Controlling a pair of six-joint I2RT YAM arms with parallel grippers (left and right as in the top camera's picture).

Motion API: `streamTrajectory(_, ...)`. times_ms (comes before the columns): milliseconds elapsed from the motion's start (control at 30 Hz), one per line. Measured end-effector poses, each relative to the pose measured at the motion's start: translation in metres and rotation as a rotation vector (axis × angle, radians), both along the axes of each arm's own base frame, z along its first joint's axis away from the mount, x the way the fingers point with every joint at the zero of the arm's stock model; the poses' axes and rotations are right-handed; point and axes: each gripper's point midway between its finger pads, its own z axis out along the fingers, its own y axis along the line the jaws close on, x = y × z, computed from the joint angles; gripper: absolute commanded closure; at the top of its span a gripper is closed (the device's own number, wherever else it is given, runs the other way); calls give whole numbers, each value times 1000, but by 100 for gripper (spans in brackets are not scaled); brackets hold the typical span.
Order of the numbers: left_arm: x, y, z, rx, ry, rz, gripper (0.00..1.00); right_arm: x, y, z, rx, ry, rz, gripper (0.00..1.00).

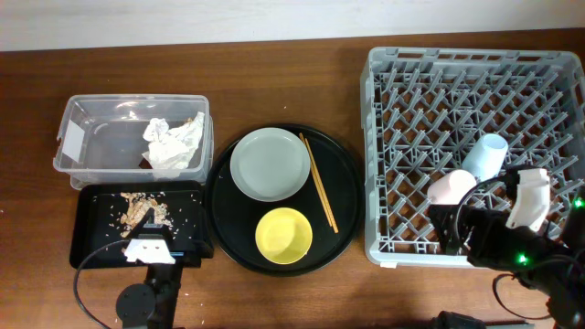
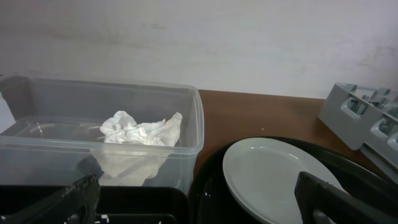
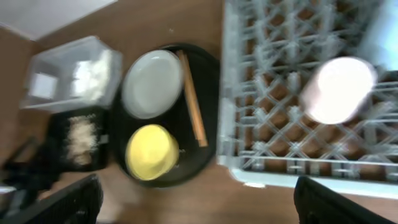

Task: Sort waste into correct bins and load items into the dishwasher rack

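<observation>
The yellow bowl needs to go into the rack, and its body should stay free for that. My right gripper should grab the yellow bowl's rim on the side facing the rack.
The grey dishwasher rack [image 1: 411, 55] at the right holds a light blue cup [image 1: 484, 155] and a pink cup [image 1: 451, 189] near its front; the pink cup also shows in the right wrist view [image 3: 339, 90]. The grey plate [image 1: 270, 164], yellow bowl [image 1: 283, 235] and chopsticks [image 1: 319, 182] lie on the round black tray [image 1: 343, 210]. The clear tub [image 1: 91, 137] holds the white napkin [image 1: 171, 144] and a dark wrapper piece. Food scraps [image 1: 139, 212] lie in the shallow black tray [image 1: 96, 228]. My left gripper [image 2: 199, 202] is open and empty at that tray's front. My right gripper [image 3: 196, 199] is open and empty, above the rack's front edge.
The round tray sits right up against the rack [image 1: 361, 164] on the brown table surface. A pale wall stands behind the table. The right arm's body [image 1: 521, 242] overhangs the rack's front right corner.
</observation>
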Motion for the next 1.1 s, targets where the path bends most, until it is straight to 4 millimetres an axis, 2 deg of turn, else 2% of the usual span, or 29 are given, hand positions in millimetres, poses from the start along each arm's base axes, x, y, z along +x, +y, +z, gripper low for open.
streamTrajectory(67,0,0,0,0,0,0,1,-7,14,-6,44,59,59,1)
streamTrajectory(133,0,0,0,0,0,0,1,-14,29,-21,45,134,151,1)
streamTrajectory(300,0,0,0,0,0,0,1,-30,70,-102,-52,364,395,1)
streamTrajectory(333,0,0,0,0,0,0,1,-28,80,-116,-80,381,434,1)
streamTrajectory(367,0,0,0,0,0,0,1,-26,97,-137,-121,416,504,1)
streamTrajectory(500,0,0,0,0,0,0,1,-3,142,-166,-244,386,615,0)
streamTrajectory(567,0,0,0,0,0,0,1,12,160,-190,-322,393,618,11)
streamTrajectory(600,0,0,0,0,0,0,1,18,168,-208,-358,417,616,12)
streamTrajectory(633,0,0,0,0,0,0,1,26,173,-223,-378,435,603,20)
streamTrajectory(667,0,0,0,0,0,0,1,32,177,-240,-399,459,592,22)
streamTrajectory(767,0,0,0,0,0,0,1,43,182,-265,-421,479,578,34)
streamTrajectory(800,0,0,0,0,0,0,1,46,184,-269,-422,478,574,47)
streamTrajectory(867,0,0,0,0,0,0,1,50,188,-285,-429,491,578,82)
streamTrajectory(900,0,0,0,0,0,0,1,50,189,-288,-430,496,581,94)
streamTrajectory(967,0,0,0,0,0,0,1,49,189,-294,-431,518,580,96)
streamTrajectory(1033,0,0,0,0,0,0,1,52,195,-289,-411,503,589,96)
streamTrajectory(1100,0,0,0,0,0,0,1,48,188,-287,-429,535,584,96)
